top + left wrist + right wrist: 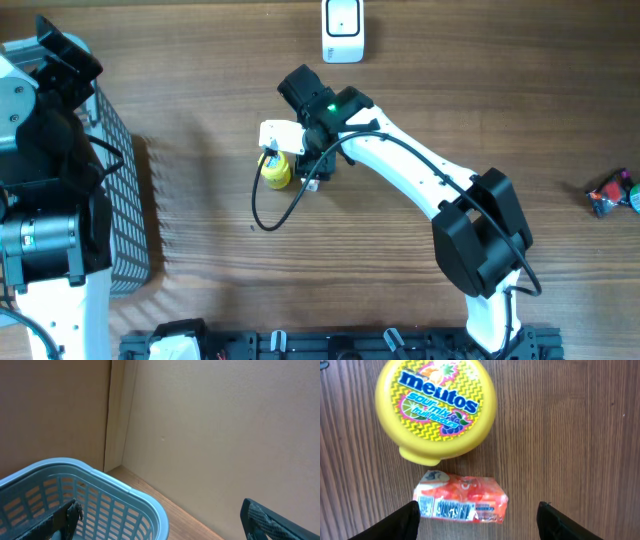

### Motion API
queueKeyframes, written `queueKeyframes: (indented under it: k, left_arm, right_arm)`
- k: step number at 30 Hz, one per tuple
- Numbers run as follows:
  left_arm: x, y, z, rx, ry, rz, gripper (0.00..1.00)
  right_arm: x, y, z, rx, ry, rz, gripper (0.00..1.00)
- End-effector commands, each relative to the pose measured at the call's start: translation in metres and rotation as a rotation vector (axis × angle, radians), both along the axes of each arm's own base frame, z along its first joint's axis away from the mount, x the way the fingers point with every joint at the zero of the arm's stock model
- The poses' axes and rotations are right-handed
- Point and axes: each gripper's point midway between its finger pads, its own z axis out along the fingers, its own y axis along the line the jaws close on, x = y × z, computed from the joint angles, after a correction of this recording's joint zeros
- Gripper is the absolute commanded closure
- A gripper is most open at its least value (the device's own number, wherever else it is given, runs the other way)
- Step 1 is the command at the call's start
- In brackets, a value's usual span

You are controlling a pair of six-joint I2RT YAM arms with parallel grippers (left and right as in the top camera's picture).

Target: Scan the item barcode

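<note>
I next need to grab the orange snack packet (312,184) (461,498) by its opposite side edges with my right gripper to scan it, and leave the barcode label uncovered.
An orange snack packet (461,498) lies flat on the wooden table with its barcode label facing up. My right gripper (477,527) is open, and the packet sits between its two dark fingers, close to the left one and well clear of the right one. Just beyond it is a yellow Mentos tub (436,407), seen from above (276,172) beside the right wrist (318,125). A white scanner (343,30) stands at the table's far edge. My left gripper (160,527) is open and empty over the basket at the far left.
A grey-blue slatted basket (125,190) stands at the left, its rim (145,497) under the left fingers. A small multicoloured item (610,193) lies at the right edge. A black cable (262,215) loops down from the right wrist.
</note>
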Motion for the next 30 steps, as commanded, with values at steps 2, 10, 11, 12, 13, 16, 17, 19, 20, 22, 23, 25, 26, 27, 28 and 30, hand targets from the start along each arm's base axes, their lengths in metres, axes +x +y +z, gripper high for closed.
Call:
queueKeyframes:
  k: [2, 10, 11, 12, 13, 16, 17, 19, 20, 22, 23, 25, 26, 27, 28, 30]
  left_arm:
    - [-0.002, 0.005, 0.000, 0.015, 0.008, 0.022, 0.00]
    - [-0.001, 0.004, 0.000, 0.014, 0.004, 0.015, 0.00]
    - [-0.001, 0.003, 0.000, 0.014, 0.004, 0.011, 0.00]
    - [-0.001, 0.003, 0.000, 0.011, 0.002, 0.011, 0.00]
    - [-0.001, 0.003, 0.000, 0.011, 0.002, 0.011, 0.00]
    - [0.000, 0.002, 0.000, 0.010, 0.003, 0.003, 0.00]
    - [0.001, 0.000, 0.000, 0.009, 0.002, -0.008, 0.00]
    - [0.001, 0.000, 0.000, 0.008, 0.002, -0.010, 0.00]
    - [0.002, -0.001, 0.000, 0.008, 0.002, -0.015, 0.00]
    - [0.002, -0.001, 0.000, 0.001, -0.002, -0.019, 0.00]
    - [0.003, -0.003, 0.000, -0.001, -0.002, -0.029, 0.00]
    - [0.004, -0.003, -0.003, -0.023, -0.007, -0.032, 0.00]
    - [0.006, -0.003, -0.004, -0.024, -0.004, -0.031, 0.00]
    - [0.007, -0.003, -0.006, -0.024, 0.002, -0.030, 0.00]
    - [0.010, -0.003, -0.008, -0.025, 0.009, -0.031, 0.00]
    - [0.013, -0.002, -0.011, -0.027, 0.016, -0.031, 0.00]
  right_arm:
    - [0.025, -0.012, 0.010, 0.043, -0.023, -0.339, 0.00]
    - [0.080, -0.048, 0.042, 0.429, 0.310, -1.277, 0.31]
    - [0.082, -0.051, 0.042, 0.438, 0.317, -1.302, 0.07]
    - [0.087, -0.052, 0.042, 0.465, 0.332, -1.360, 0.00]
    - [0.089, -0.052, 0.044, 0.486, 0.346, -1.408, 0.00]
    - [0.064, -0.065, 0.031, 0.419, 0.501, -1.758, 0.00]
    - [0.056, -0.066, 0.028, 0.389, 0.522, -1.805, 0.00]
    - [0.048, -0.064, 0.026, 0.360, 0.534, -1.813, 0.00]
    - [0.043, -0.066, 0.024, 0.334, 0.543, -1.837, 0.00]
    - [0.034, -0.071, 0.020, 0.288, 0.557, -1.877, 0.00]
    - [0.030, -0.072, 0.016, 0.264, 0.565, -1.897, 0.00]
    - [0.025, -0.067, 0.008, 0.235, 0.596, -1.898, 0.00]
    - [0.024, -0.064, 0.005, 0.229, 0.601, -1.893, 0.00]
    - [0.025, -0.062, 0.000, 0.224, 0.600, -1.884, 0.00]
    - [0.025, -0.054, -0.005, 0.224, 0.611, -1.831, 0.00]
    - [0.021, -0.040, -0.014, 0.213, 0.641, -1.767, 0.00]
